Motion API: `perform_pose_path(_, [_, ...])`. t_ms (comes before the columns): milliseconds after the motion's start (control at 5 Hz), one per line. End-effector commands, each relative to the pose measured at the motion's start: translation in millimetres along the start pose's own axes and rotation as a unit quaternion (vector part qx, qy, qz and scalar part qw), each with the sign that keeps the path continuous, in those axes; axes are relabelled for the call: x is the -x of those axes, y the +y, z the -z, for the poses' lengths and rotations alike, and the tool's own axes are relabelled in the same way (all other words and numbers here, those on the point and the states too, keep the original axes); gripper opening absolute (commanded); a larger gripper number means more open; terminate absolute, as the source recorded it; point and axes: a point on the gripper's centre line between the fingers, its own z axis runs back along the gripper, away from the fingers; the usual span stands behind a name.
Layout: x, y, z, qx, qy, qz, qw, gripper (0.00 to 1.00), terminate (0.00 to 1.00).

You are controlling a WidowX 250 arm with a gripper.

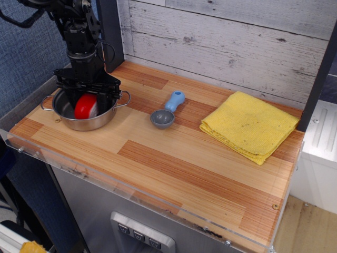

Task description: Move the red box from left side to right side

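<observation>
I should next move the red object to the table, so my gripper should grab it around its red-and-white body.
The red object, glossy red with a white base, lies tilted inside the steel pot at the left end of the wooden table. My black gripper has come down from above into the pot. Its jaws stand open with one finger on each side of the red object. The red object's upper part is hidden behind the gripper body. I cannot tell whether the fingers touch the red object.
A blue measuring scoop lies on the table to the right of the pot. A folded yellow cloth lies at the right end. A white plank wall runs along the back, and a dark post stands behind the pot.
</observation>
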Motion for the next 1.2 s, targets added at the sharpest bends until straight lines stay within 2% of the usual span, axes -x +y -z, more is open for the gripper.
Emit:
perform_pose_path(0, [-14.7, 1.7, -29.9, -0.013, -0.048, 0.008, 0.9987, 0.00, 0.00])
perform_pose_path(200, [-18.5, 2.2, -47.0, -0.007, -0.068, 0.001, 0.9976, 0.00, 0.00])
perform_pose_path(400, [-25.2, -1.8, -71.4, 0.012, -0.108, 0.002, 0.9941, 0.00, 0.00])
perform_pose_path(600, [-25.0, -10.3, -91.6, 0.026, -0.126, 0.022, 0.9914, 0.00, 0.00])
perform_pose_path(800, [-16.1, -36.0, -95.3, 0.052, -0.119, 0.068, 0.9891, 0.00, 0.00])
perform_pose_path(1000, [-8.5, -75.8, -95.3, 0.076, -0.129, 0.127, 0.9805, 0.00, 0.00])
